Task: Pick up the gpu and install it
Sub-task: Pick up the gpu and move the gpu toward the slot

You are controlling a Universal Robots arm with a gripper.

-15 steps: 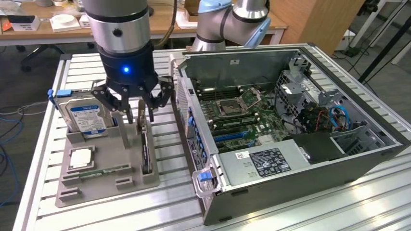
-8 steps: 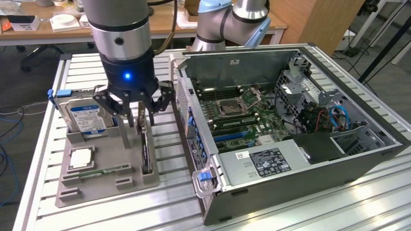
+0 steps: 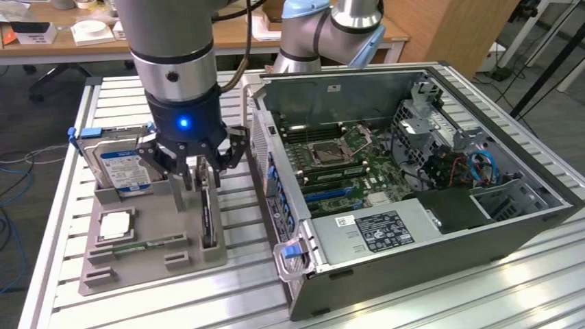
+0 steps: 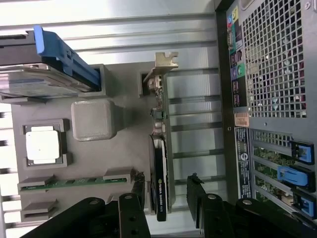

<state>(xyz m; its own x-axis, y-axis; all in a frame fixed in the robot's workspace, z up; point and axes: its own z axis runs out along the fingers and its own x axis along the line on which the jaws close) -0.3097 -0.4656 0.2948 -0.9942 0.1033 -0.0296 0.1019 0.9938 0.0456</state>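
The tray's slots enclose the lower part of the GPU. My gripper should pick the GPU up by the upper edge of its black cooler (image 4: 160,186).
The gpu (image 3: 208,221) is a thin black card standing on edge in a slot of the grey holder tray (image 3: 137,273). In the wrist view the gpu (image 4: 161,148) runs lengthwise, with its pale metal bracket (image 4: 166,62) at the far end. My gripper (image 3: 199,188) hangs straight down over the card's upper edge. My gripper (image 4: 167,197) is open. One black finger (image 4: 140,198) stands on each side of the card's near end, and a gap shows on at least one side. The open computer case (image 3: 402,171) lies beside the tray on the exterior view's right.
The grey tray (image 4: 129,124) also holds a silver hard drive (image 3: 123,164) with a blue rail, a processor chip (image 3: 114,225) and a green memory stick (image 3: 146,245). The case's rear panel (image 4: 277,74) with blue slot latches (image 4: 292,173) runs close alongside the gpu. Everything rests on a slatted aluminium table (image 3: 457,295).
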